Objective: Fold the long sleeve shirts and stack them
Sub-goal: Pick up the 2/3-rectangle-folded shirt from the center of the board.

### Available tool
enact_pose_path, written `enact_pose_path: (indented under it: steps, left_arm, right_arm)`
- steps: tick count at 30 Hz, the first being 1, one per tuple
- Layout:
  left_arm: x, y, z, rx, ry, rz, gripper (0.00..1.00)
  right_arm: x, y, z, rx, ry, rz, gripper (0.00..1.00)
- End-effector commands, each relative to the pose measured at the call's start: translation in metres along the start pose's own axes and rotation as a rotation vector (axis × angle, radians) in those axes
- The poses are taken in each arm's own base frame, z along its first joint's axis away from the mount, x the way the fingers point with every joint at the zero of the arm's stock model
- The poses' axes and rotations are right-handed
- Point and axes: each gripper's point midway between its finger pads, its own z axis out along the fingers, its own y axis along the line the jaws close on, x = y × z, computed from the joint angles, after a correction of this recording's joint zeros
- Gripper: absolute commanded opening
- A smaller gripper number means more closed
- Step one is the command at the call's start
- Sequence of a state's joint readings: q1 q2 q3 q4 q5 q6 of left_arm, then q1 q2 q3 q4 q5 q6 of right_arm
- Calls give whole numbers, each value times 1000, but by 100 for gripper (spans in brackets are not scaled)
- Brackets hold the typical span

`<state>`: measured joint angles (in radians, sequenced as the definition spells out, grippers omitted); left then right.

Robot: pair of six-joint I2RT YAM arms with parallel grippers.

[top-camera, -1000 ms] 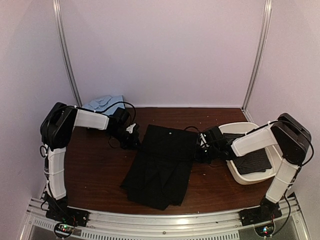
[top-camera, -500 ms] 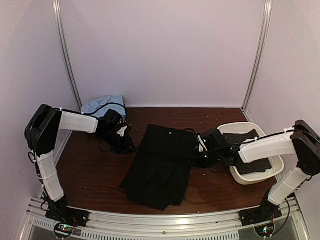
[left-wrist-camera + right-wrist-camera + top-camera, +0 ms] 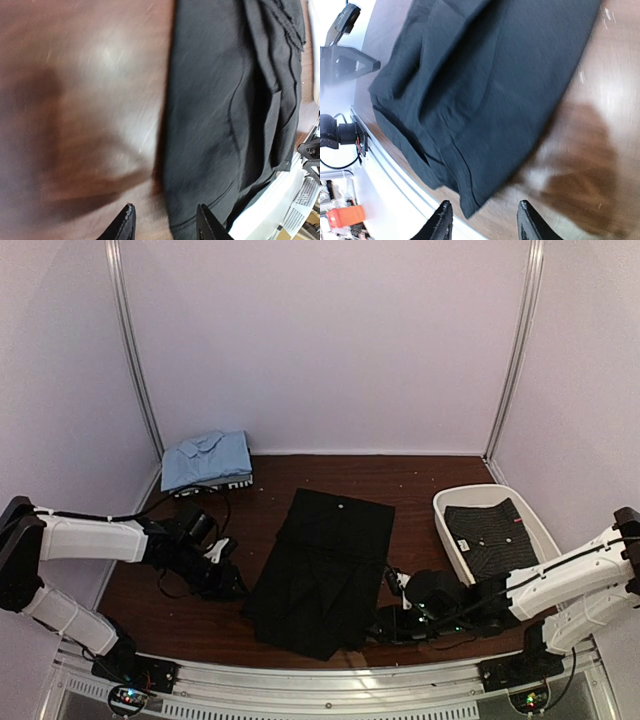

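Note:
The right gripper will fold the shirt's near end over evenly, so it will next grab the black shirt's near corner (image 3: pixel 472 209), opposite the left gripper.
A plain black long sleeve shirt (image 3: pixel 322 565) lies folded lengthwise in the middle of the brown table, its far end folded over toward the near side. My left gripper (image 3: pixel 230 584) sits low by its near left edge, open. In the left wrist view the shirt's edge (image 3: pixel 220 125) runs under the gap of the open gripper (image 3: pixel 167 226), with nothing gripped. My right gripper (image 3: pixel 384 624) is low by the near right corner, open. The right wrist view shows a collar-end corner (image 3: pixel 475 200) just ahead of that gripper (image 3: pixel 484 222). A dark dotted shirt (image 3: pixel 492 538) lies folded in the white basket (image 3: pixel 446 504).
A folded light blue shirt (image 3: pixel 206 457) rests at the back left corner. The white basket stands at the right side. The table's near edge and metal rail (image 3: pixel 330 680) run close behind both grippers. Pale walls enclose three sides.
Both grippers have opened, let go of the black shirt and moved from beside its far half toward the near edge, ending by its near corners.

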<state>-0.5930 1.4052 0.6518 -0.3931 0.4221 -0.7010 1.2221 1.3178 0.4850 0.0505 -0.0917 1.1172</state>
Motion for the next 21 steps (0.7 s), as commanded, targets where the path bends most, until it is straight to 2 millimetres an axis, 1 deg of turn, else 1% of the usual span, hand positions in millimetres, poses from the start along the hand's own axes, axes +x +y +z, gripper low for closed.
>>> enact_pose_path:
  steps: [1, 4, 7, 11, 14, 16, 17, 19, 21]
  left_arm:
    - [7, -3, 0, 32, -24, -32, 43]
    - [17, -6, 4, 41, 3, -30, 43]
    - [22, -10, 6, 58, 17, -30, 43]
    - [28, -11, 8, 72, 35, -39, 42]
    - [32, -13, 7, 81, 43, -39, 38]
    - [35, -16, 8, 89, 54, -30, 38]
    - [35, -17, 9, 88, 59, -26, 37]
    - [36, -19, 11, 93, 66, -20, 32]
    - [37, -21, 10, 102, 70, -16, 27]
  right_arm:
    - [8, 11, 0, -62, -40, 125, 47]
    - [19, 14, 5, -77, -23, 147, 47]
    - [25, 18, 8, -102, -22, 177, 47]
    - [29, 17, 11, -137, -25, 222, 43]
    - [31, 20, 14, -148, -22, 232, 37]
    - [31, 19, 18, -142, -20, 231, 36]
    - [32, 19, 19, -141, -19, 232, 37]
    - [31, 22, 21, -149, -21, 235, 36]
    - [31, 22, 23, -149, -21, 237, 31]
